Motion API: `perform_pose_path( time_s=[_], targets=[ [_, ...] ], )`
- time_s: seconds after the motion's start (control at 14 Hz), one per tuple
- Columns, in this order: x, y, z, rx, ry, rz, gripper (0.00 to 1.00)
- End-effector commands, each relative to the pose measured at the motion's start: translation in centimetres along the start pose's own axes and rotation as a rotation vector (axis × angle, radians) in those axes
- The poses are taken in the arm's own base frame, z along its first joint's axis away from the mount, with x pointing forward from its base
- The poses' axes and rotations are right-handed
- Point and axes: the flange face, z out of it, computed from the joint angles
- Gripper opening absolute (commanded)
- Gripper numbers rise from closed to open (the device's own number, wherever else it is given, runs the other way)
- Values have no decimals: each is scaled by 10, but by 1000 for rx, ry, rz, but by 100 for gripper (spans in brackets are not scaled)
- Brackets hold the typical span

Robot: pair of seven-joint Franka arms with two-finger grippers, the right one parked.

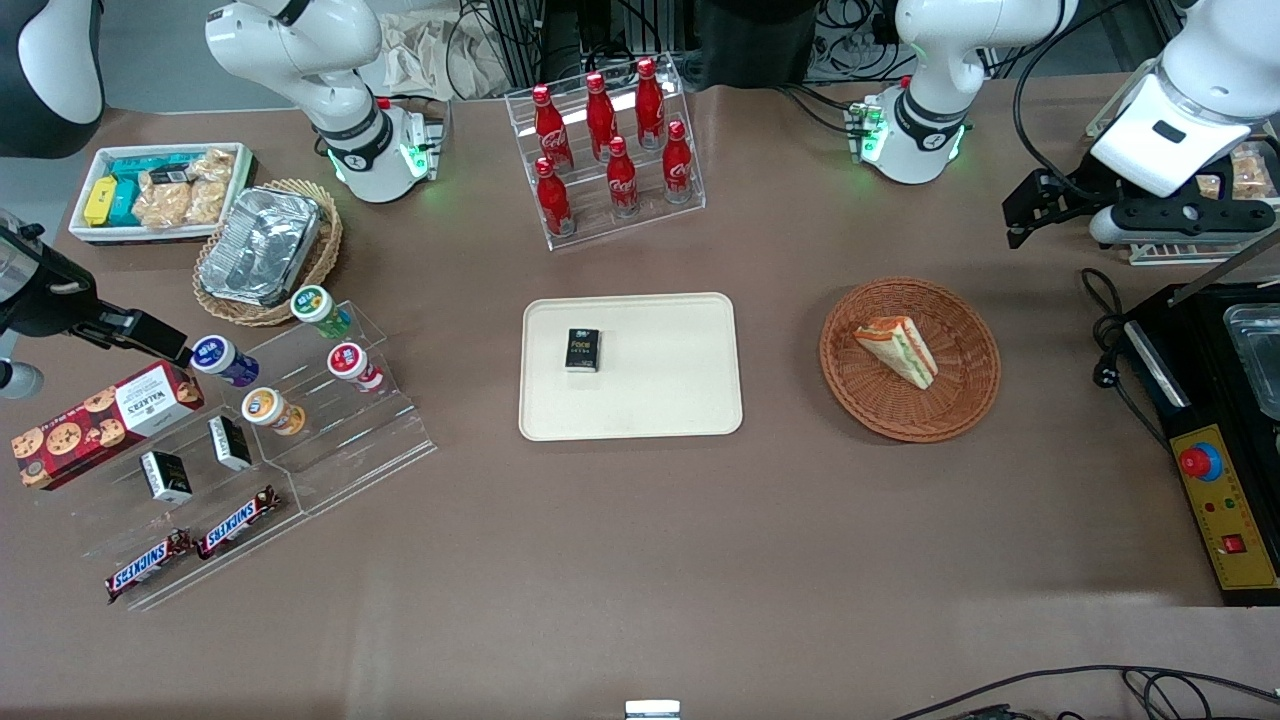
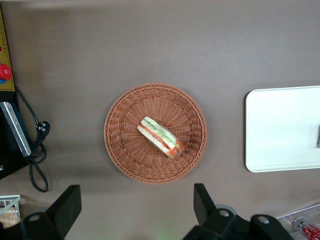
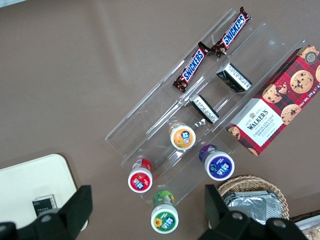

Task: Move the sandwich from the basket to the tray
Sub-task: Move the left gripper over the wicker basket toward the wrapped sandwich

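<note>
The gripper needs to place the sandwich on the tray [image 1: 650,400], so next it needs to pick the sandwich up by its wedge body across the layered bread [image 1: 896,349].
The sandwich [image 1: 897,350] [image 2: 161,137], a wedge of pale bread with green, red and orange layers, lies on its side in the round reddish-brown wicker basket [image 1: 960,400] [image 2: 125,150]. The cream tray [image 1: 650,400] [image 2: 280,130] lies flat beside the basket, toward the parked arm's end, with bare table between them. My gripper [image 1: 1030,212] [image 2: 135,205] hangs open and empty high above the table. It is off the basket's rim, farther from the front camera and toward the working arm's end. Its black fingers [image 2: 202,200] stand wide apart.
A small black box [image 1: 582,350] lies on the tray. An acrylic rack of red cola bottles [image 1: 610,140] stands farther from the front camera than the tray. A black control box with a red button [image 1: 1215,480] and a cable [image 1: 1105,340] lie beside the basket at the working arm's end.
</note>
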Motion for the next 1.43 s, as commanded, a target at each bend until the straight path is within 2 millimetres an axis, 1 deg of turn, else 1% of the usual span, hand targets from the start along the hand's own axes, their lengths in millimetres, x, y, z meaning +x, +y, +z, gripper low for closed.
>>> perform_pose_path(
  time_s=[0.0, 0.43, 0.5, 0.64, 0.71, 0.79, 0.93, 1.07, 1.14, 1.29, 1.36],
  targets=[
    [-4, 6, 0, 11, -13, -2, 100],
    [-8, 2, 1, 21, -35, -22, 100],
    [-9, 2, 1, 23, -36, -60, 100],
    [-11, 5, 1, 8, -45, -201, 100],
    [-10, 9, 4, 15, -56, -275, 100],
    [-11, 18, 7, 29, -56, -327, 100],
    [-13, 26, 7, 34, -55, -418, 100],
    [-15, 37, 14, 42, -56, -511, 100],
    [-15, 36, 18, 44, -56, -549, 100],
    [-18, 35, 34, 56, -75, -568, 100],
    [-17, 33, 46, 56, -66, -599, 100]
  ],
)
